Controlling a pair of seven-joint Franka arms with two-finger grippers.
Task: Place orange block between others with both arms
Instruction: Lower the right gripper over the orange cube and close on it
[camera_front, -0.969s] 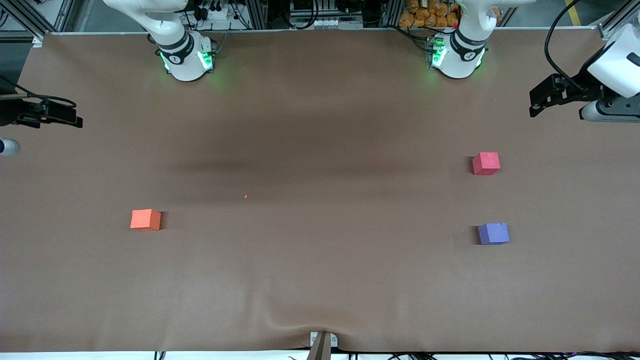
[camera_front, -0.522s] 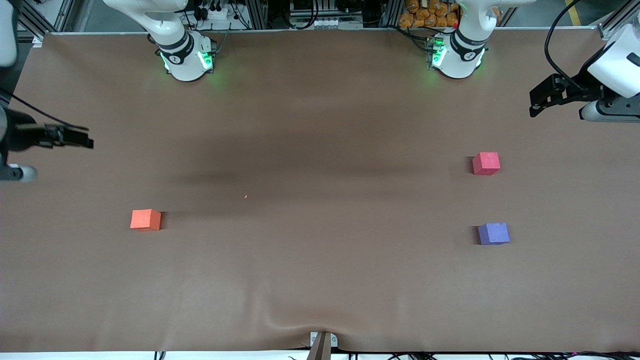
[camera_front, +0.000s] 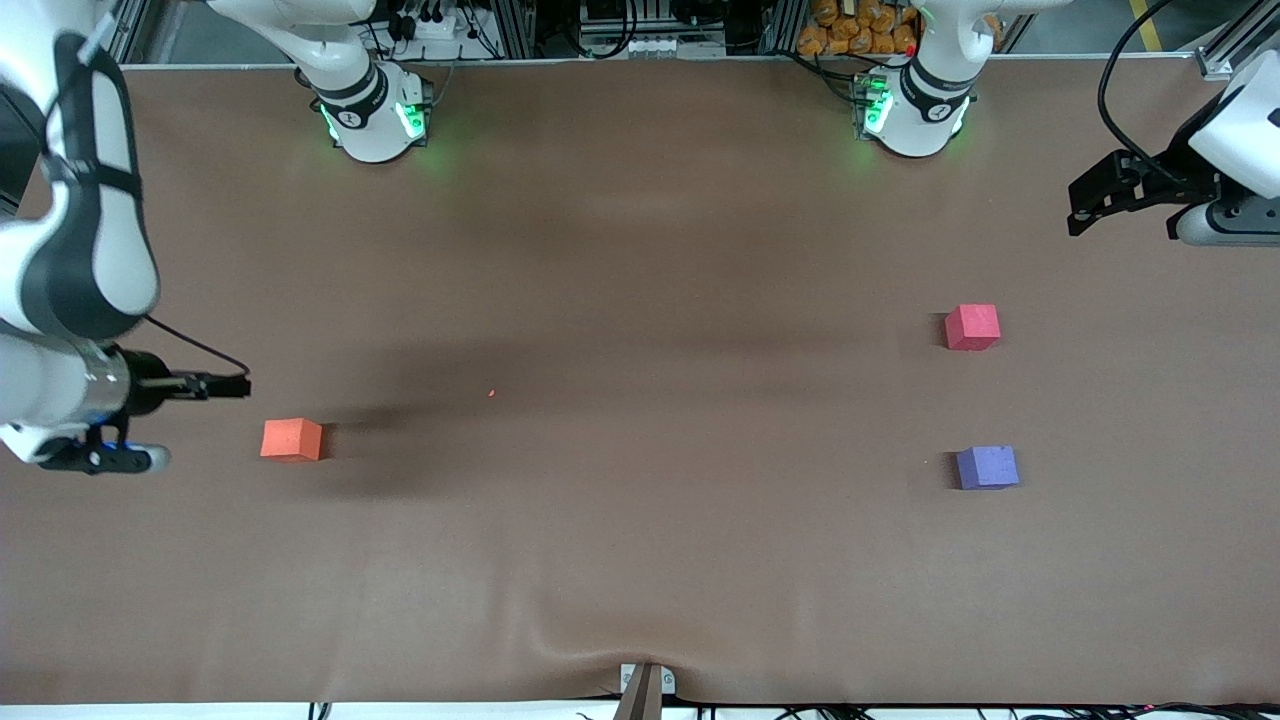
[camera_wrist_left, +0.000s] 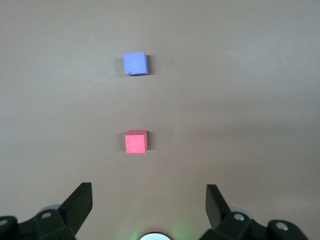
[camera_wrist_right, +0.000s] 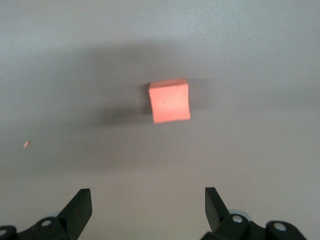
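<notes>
My right gripper should next pick up the orange block (camera_front: 291, 439) by its opposite sides, so it can place the block between the other cubes.
The orange block (camera_front: 291, 439) (camera_wrist_right: 169, 100) sits on the brown table toward the right arm's end. My right gripper (camera_front: 243, 385) (camera_wrist_right: 147, 197) hangs just short of it, over bare table, open with nothing between its fingers. At the left arm's end lie the others: a pinkish-red cube (camera_front: 972, 327) (camera_wrist_left: 135, 141) and, nearer the front camera, a purple cube (camera_front: 987, 467) (camera_wrist_left: 135, 63), with a gap between them. My left gripper (camera_front: 1075, 210) (camera_wrist_left: 148, 192) is open and empty over the table's edge region, apart from both cubes.
A tiny orange speck (camera_front: 491, 393) (camera_wrist_right: 26, 144) lies mid-table. The cloth is wrinkled near the front edge (camera_front: 600, 640). The two arm bases (camera_front: 375, 115) (camera_front: 912, 110) stand along the back edge, with cables and clutter past them.
My right arm has swung in from the table's end and come close to the orange block. The left gripper has shifted slightly outward. No cube has moved.
</notes>
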